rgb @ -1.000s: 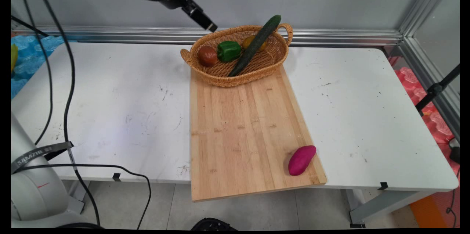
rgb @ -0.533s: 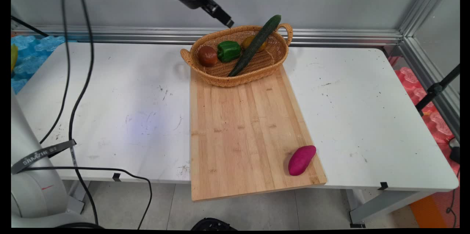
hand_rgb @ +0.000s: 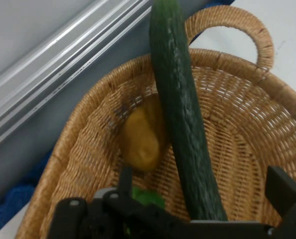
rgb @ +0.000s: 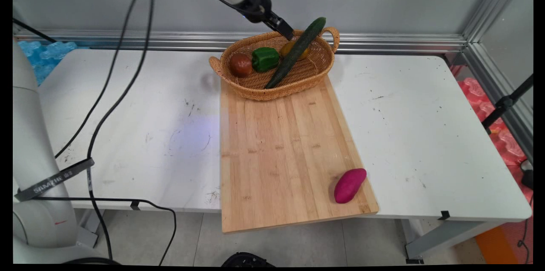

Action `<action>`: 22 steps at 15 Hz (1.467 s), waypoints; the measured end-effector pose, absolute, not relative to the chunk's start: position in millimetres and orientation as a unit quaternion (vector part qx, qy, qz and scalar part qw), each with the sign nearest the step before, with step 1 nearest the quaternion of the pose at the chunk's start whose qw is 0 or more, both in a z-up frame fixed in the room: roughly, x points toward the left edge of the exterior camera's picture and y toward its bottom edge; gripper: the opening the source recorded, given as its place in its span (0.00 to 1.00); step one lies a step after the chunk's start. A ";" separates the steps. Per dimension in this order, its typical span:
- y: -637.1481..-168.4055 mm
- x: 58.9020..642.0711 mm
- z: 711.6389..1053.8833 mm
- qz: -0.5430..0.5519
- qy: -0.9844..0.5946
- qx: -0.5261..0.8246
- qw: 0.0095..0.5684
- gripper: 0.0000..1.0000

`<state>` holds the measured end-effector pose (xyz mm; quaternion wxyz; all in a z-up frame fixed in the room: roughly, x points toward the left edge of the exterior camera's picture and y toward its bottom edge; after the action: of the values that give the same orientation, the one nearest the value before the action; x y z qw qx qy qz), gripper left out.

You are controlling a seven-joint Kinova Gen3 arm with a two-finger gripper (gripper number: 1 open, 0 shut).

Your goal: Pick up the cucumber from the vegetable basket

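Next, my gripper grabs the long dark green cucumber [rgb: 294, 54] by its middle to take it out of the wicker basket.
My gripper [rgb: 287, 33] hangs just above the back rim of a wicker basket [rgb: 272, 91], open and holding nothing. In the hand view its fingertips [hand_rgb: 282, 186] stand wide apart over the basket [hand_rgb: 237, 124]. A long dark green cucumber [rgb: 294, 54] leans across the basket, its tip over the rim by the right handle. It runs up the middle of the hand view as the cucumber [hand_rgb: 183, 124], between the fingers. A yellow fruit [hand_rgb: 143, 139] lies beside and partly under it. A green pepper [rgb: 265, 58] and a red-brown tomato [rgb: 241, 64] sit further left.
The basket rests on the far end of a wooden cutting board [rgb: 276, 152] that overhangs the table's near edge. A purple sweet potato [rgb: 349, 185] lies at the board's near right corner. An aluminium rail [rgb: 383, 43] runs along the wall behind. Black cables [rgb: 110, 88] hang at left.
The gripper has travelled right and downward, from left of the basket to just over its back rim beside the cucumber. Everything in the basket and on the board stayed put.
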<state>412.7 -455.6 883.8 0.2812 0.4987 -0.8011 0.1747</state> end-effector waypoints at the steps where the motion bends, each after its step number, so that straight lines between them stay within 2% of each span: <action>1: -462.0 407.9 876.5 0.173 -0.800 0.502 0.278 1.00; 9: -494.7 367.3 825.1 0.155 -0.795 0.532 0.248 1.00; 18: -492.7 347.7 807.1 0.151 -0.793 0.546 0.223 1.00; 19: -491.3 346.9 807.2 0.152 -0.793 0.546 0.221 0.00; 22: -488.5 344.7 807.8 0.155 -0.795 0.545 0.218 0.00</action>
<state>344.7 -488.5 807.8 0.2176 0.5453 -0.7945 0.1549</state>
